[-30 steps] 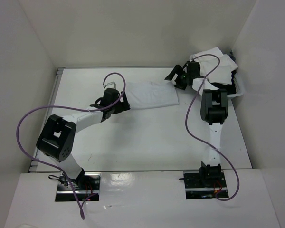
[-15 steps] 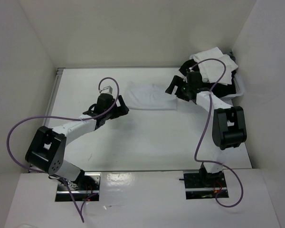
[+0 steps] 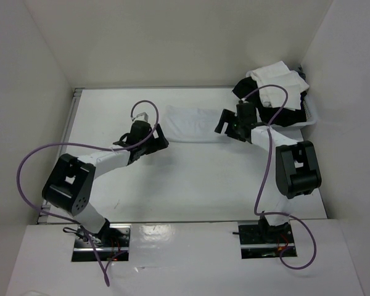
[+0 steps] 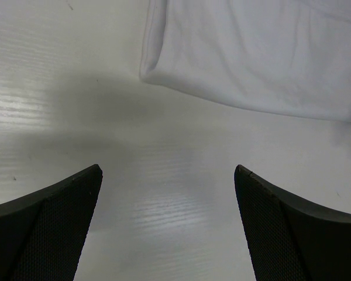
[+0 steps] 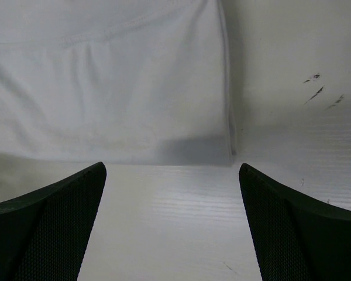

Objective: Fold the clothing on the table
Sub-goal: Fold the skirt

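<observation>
I will next pull the clothing across the table toward my base, so I will grab the clothing (image 3: 194,123) with my right gripper by the near corner at its side edge (image 3: 230,140).
The clothing (image 3: 194,123) is a thin white garment lying flat as a wide band at the back of the table (image 3: 191,179). My left gripper (image 3: 159,137) hovers just off its near-left corner, open, with only bare table between the fingers; the left wrist view has the clothing (image 4: 251,52) ahead and to the right of the gripper (image 4: 168,170). My right gripper (image 3: 224,123) stands open at the garment's right edge. In the right wrist view the clothing (image 5: 105,88) fills the upper left, its side edge just ahead of the gripper (image 5: 172,167), which holds nothing.
A white bin (image 3: 309,118) at the back right holds a heap of white and black garments (image 3: 274,83), close behind my right arm. White walls close in the table on three sides. Purple cables loop off both arms.
My right gripper has come away from the bin, toward the front along the garment's right edge. The left gripper stays by the left corner while its elbow has swung. Both stay open.
</observation>
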Controlling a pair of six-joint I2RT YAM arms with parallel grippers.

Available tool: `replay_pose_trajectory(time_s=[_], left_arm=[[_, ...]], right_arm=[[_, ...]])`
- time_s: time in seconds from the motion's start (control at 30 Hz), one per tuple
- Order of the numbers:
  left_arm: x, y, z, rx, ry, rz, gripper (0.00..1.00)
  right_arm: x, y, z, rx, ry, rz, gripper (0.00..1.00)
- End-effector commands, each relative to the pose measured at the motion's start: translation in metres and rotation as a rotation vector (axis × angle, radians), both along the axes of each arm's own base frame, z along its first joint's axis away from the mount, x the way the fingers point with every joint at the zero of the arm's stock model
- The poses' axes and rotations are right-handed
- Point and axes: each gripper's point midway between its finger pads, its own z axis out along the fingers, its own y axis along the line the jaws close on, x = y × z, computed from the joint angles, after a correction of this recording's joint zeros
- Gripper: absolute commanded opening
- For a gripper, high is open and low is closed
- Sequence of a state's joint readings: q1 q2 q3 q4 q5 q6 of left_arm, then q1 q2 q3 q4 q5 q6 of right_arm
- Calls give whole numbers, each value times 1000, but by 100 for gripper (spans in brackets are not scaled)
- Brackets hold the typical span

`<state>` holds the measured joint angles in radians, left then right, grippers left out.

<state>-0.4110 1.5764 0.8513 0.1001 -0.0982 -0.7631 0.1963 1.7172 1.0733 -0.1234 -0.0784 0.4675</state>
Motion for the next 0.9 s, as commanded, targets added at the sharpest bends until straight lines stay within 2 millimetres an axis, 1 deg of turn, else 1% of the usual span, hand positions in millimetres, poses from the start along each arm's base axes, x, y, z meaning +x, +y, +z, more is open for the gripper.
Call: replay_pose_trajectory(time_s=[0.0, 0.03, 0.07, 0.1, 0.13, 0.17, 0.2, 0.23, 0.27, 0.3, 0.4, 0.43, 0.47, 0.5, 0.53, 0.57, 0.6, 0.63, 0.67, 0.7, 0.77, 0.8, 0.87], left_arm=[[21, -3, 7, -9, -42, 18, 100], [25, 0, 9, -14, -53, 27, 100], [24, -1, 9, -20, -51, 19, 100], [25, -2, 7, -20, -51, 19, 100], [27, 2, 7, -20, -51, 30, 100], [27, 2, 7, -20, -51, 30, 100], [27, 2, 7, -20, -51, 30, 100], [26, 7, 2, -15, -41, 39, 100], [26, 7, 2, -15, -41, 39, 100], [26, 7, 2, -15, -41, 39, 100], [25, 8, 1, -12, -32, 39, 100], [26, 9, 6, -11, -46, 46, 100], [23, 10, 2, -8, -37, 46, 100], [22, 11, 4, -8, -37, 46, 100], [23, 12, 8, 1, -50, 48, 100], [18, 14, 2, 9, -32, 48, 100], [18, 14, 7, 4, -43, 48, 100], [19, 16, 7, 9, -45, 55, 100], [19, 16, 7, 9, -45, 55, 100], [18, 16, 9, 9, -45, 55, 100], [15, 17, 5, 20, -39, 49, 100], [15, 17, 5, 20, -39, 49, 100], [15, 17, 5, 20, -39, 49, 100]], right_arm=[[2, -7, 10, -14, -43, -38, 98], [2, -7, 10, -14, -43, -38, 98], [1, -15, 5, -17, -31, -56, 98], [3, -19, 7, -15, -40, -66, 98], [2, -20, 1, 0, -29, -59, 98], [5, -22, 4, 21, -38, -54, 98], [6, -31, -1, 44, -26, -76, 98], [9, -30, 3, 71, -45, -61, 98], [8, -32, -5, 76, -23, -61, 98], [11, -31, -3, 84, -31, -67, 98], [13, -30, -16, 122, 2, -55, 98], [20, -30, -12, 152, -19, -38, 97], [20, -31, -20, 170, 0, -43, 97], [25, -34, -20, 182, -5, -43, 97], [24, -29, -23, 203, 1, -21, 96], [24, -27, -29, 211, 17, -12, 96], [27, -29, -27, 221, 7, -12, 96], [26, -29, -33, 227, 23, -19, 96], [29, -27, -29, 237, 4, -7, 95], [27, -25, -32, 244, 14, 0, 95], [29, -25, -31, 251, 8, -5, 94], [25, -23, -38, 258, 28, 2, 94], [25, -23, -38, 258, 29, 2, 92]])
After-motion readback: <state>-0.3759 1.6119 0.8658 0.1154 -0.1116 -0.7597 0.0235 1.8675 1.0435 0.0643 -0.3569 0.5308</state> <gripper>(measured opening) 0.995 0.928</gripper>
